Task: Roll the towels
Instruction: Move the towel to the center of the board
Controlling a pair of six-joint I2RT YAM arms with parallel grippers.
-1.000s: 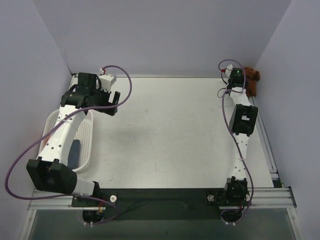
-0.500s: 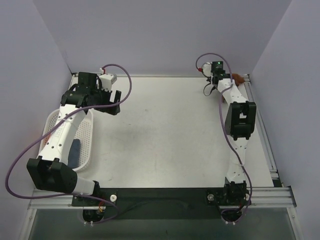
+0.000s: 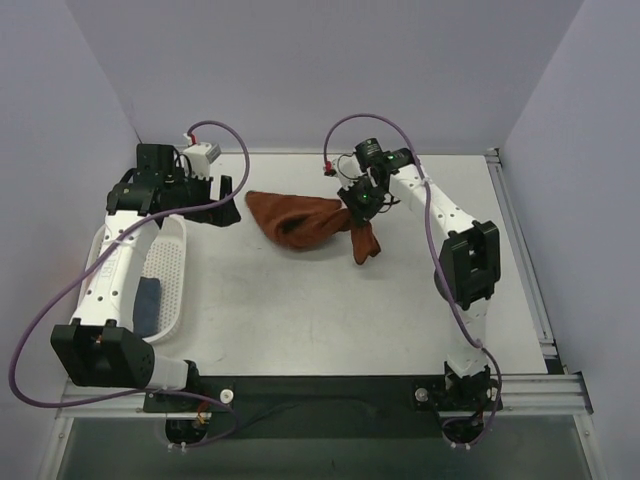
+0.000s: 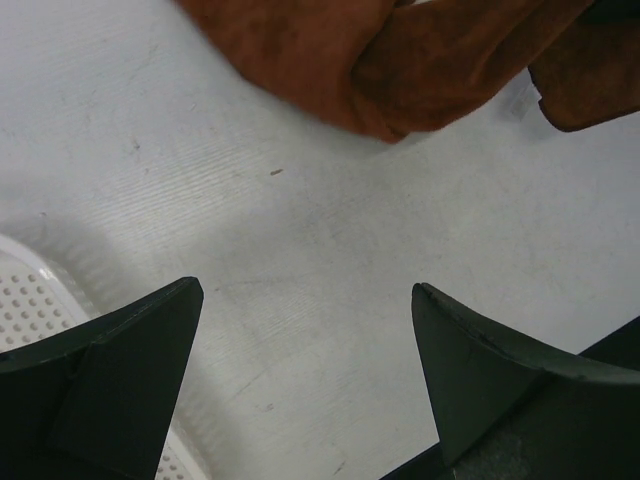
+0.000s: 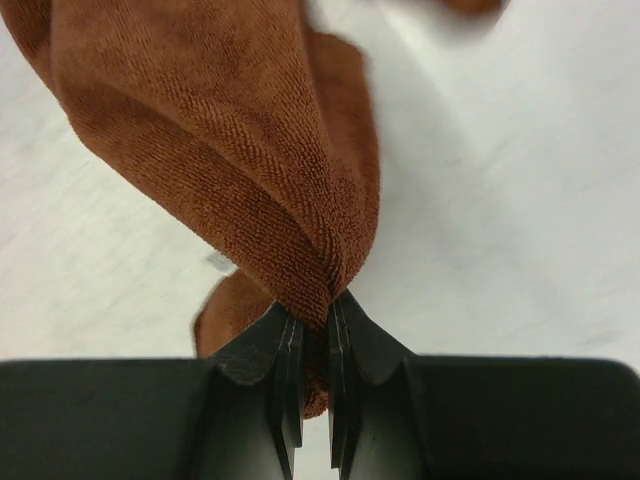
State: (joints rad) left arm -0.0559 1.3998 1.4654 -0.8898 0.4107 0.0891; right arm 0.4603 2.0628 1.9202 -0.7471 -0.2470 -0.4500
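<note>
The rust-brown towel needs to be spread flat for rolling. My left gripper will next grab it by its trailing loose end (image 3: 257,204) (image 4: 217,20), opposite my right gripper.
The rust-brown towel (image 3: 300,218) hangs bunched from my right gripper (image 3: 358,203) over the far middle of the table, one end trailing left, a flap hanging down at the right. In the right wrist view my right gripper (image 5: 312,315) is shut on a fold of the rust-brown towel (image 5: 220,140). My left gripper (image 3: 222,200) is open and empty just left of the towel's left end. In the left wrist view my left gripper (image 4: 305,300) is over bare table, with the towel (image 4: 400,60) beyond it. A slate-blue towel (image 3: 150,305) lies in the basket. The peach-orange towel is out of view.
A white plastic lattice basket (image 3: 175,270) stands at the left edge of the table, under my left arm; its corner shows in the left wrist view (image 4: 30,300). Purple walls close in the back and both sides. A metal rail (image 3: 520,260) runs along the table's right edge.
My right gripper has swung from the far right corner to the far middle, carrying the rust-brown towel with it, which now hangs bunched. My left gripper shifted slightly left.
</note>
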